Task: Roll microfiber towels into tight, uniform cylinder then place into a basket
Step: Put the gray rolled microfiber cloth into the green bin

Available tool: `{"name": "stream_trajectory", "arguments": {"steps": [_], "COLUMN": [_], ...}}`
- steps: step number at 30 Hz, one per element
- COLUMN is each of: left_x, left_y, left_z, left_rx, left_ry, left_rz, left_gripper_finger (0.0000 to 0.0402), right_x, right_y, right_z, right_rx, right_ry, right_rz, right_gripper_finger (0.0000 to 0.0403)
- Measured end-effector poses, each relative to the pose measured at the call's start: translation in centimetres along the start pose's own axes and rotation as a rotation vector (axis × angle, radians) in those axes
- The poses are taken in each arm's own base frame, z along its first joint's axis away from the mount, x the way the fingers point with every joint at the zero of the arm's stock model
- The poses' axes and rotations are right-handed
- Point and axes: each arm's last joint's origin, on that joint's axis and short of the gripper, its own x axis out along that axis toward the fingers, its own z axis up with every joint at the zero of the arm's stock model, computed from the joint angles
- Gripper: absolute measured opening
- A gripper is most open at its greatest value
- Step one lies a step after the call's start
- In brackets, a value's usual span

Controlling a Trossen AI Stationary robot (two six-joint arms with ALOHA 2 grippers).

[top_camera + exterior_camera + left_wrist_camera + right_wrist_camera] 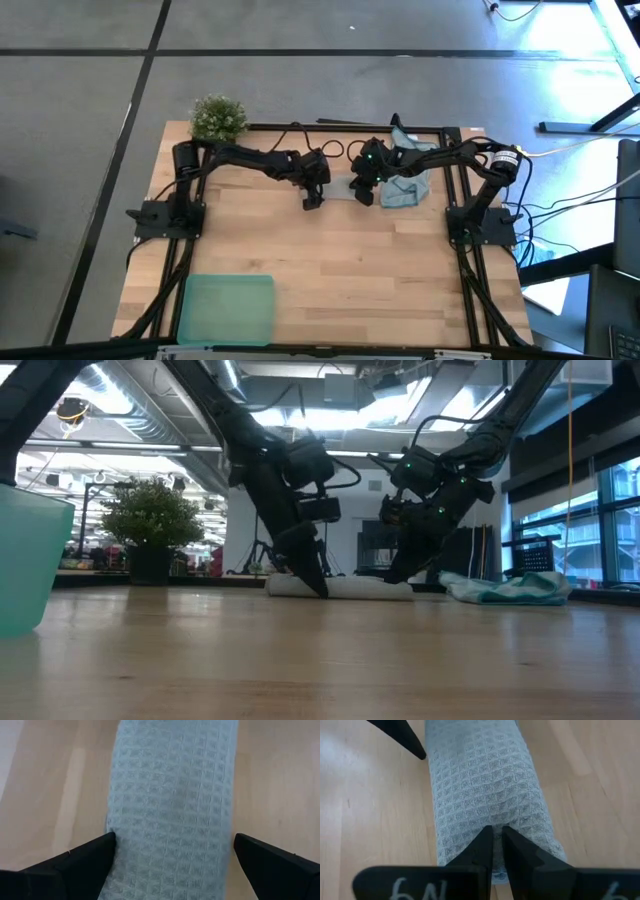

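Observation:
I will next use my left gripper to grab the pale grey towel near its middle [169, 862]. The same gripper will then put the rolled towel into the mint-green basket.
The pale grey towel [340, 188] lies rolled into a cylinder on the table's far middle, and also shows in the low view [345, 588]. My left gripper [312, 196] is open over the roll's left end, with the roll [172, 815] between its fingers. My right gripper [363, 190] is closed on the roll's right end [485, 785], pinching its cloth. The light blue towel [410, 186] lies crumpled on the table to the right of the roll. The mint-green basket [226, 308] stands at the near left edge. My left gripper comes from above, pointing down, its fingers across the roll near its left end. One fingertip [106, 844] meets the roll's side; whether the other touches it I cannot tell. The roll lies on the table. My right gripper pinches the cloth of the roll between its fingertips near the roll's right end [520, 827], slanting down from above. The roll lies flat on the table under them.
A small potted plant [217, 118] stands at the table's far left corner. A black frame bar runs along the far edge. The wooden table top [340, 270] stretches between the roll and the near edge.

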Motion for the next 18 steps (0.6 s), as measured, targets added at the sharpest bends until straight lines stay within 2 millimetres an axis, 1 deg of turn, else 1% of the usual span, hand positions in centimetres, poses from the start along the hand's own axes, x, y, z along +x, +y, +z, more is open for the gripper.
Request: {"name": "stream_trajectory", "arguments": {"steps": [2,13,18], "left_x": [0.38,0.41,0.43], "left_y": [0.05,0.07,0.09], "left_z": [0.01,-0.01,-0.03], "left_rx": [0.006,-0.009,-0.026], "left_ry": [-0.007,-0.004,-0.001], "left_rz": [0.006,0.025,0.035], "left_gripper_finger": [0.0400,0.0399,0.0385], "right_x": [0.00,0.00,0.00], "right_y": [0.01,0.01,0.01], "right_z": [0.00,0.00,0.00], "right_rx": [0.000,0.000,0.000], "right_ry": [0.000,0.000,0.000], "right_rz": [0.000,0.000,0.000], "right_gripper_finger": [0.0045,0.0045,0.0045]}}
